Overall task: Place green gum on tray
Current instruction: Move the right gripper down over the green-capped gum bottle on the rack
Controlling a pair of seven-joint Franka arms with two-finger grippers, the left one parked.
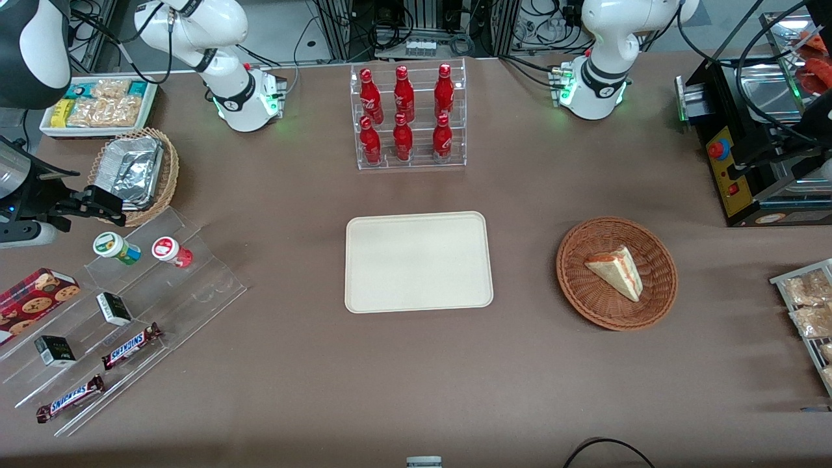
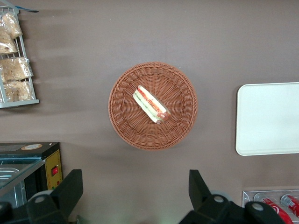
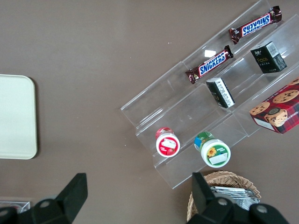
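Observation:
My right gripper will take hold of the green gum by its white-lidded round body next. Then it will put the gum on the tray.
The green gum stands on the top step of a clear stepped rack, beside the red-bodied gum bottle. It also shows in the right wrist view, with its white lid up. The cream tray lies flat and bare at the table's middle, and its rounded corner shows in the right wrist view. My right gripper hovers open and empty a little farther from the front camera than the green gum, at the edge of a wicker basket. In the right wrist view the gripper has its fingers wide apart over bare table.
A wicker basket holding a foil container sits under the gripper. The rack's lower steps carry Snickers bars and small dark boxes, and its top step a cookie box. A rack of red bottles and a basket with a sandwich stand nearby.

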